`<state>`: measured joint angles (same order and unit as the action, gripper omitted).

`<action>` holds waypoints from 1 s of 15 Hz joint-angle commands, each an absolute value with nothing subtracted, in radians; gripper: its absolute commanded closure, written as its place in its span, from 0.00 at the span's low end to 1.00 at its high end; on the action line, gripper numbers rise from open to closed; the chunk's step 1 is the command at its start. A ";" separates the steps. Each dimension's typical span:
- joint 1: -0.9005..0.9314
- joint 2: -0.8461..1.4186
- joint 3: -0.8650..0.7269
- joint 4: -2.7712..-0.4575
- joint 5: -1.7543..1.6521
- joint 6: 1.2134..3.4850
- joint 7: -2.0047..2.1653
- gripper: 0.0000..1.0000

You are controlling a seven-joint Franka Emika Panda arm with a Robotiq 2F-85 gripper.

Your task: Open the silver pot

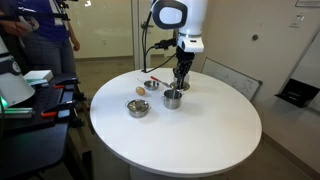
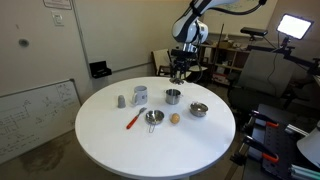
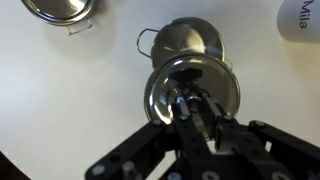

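Note:
The lid in my fingers is still above the silver pot's rim, so my gripper should move the lid clear of the pot and about 12 cm down onto the tabletop next before releasing it.
The silver pot (image 1: 173,98) stands near the middle of the round white table (image 1: 200,140), also in an exterior view (image 2: 173,96). In the wrist view the pot (image 3: 185,40) is open, with its side handles showing. My gripper (image 3: 190,112) is shut on the knob of the flat shiny lid (image 3: 165,95) and holds it off the pot, slightly to one side. In both exterior views the gripper (image 1: 181,80) (image 2: 178,68) hangs just above and behind the pot.
A wider silver bowl (image 1: 138,107) (image 2: 198,109) (image 3: 60,8), a brown egg-like thing (image 2: 175,118), a small dish (image 2: 153,118) with a red-handled tool (image 2: 133,120), a white cup (image 2: 140,95) (image 3: 300,20) and a small grey shaker (image 2: 121,101) stand around the pot.

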<state>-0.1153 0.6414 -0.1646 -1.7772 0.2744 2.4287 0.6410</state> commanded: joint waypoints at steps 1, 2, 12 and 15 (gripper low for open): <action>-0.168 0.649 -0.139 -1.814 0.362 2.445 0.618 0.95; -0.188 0.670 -0.132 -1.812 0.390 2.449 0.607 0.95; -0.325 0.775 -0.104 -1.818 0.606 2.478 0.539 0.95; -0.325 0.775 -0.107 -1.820 0.641 2.488 0.514 0.95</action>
<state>-0.3177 0.7795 -0.1213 -1.8112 0.5904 2.4587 0.5544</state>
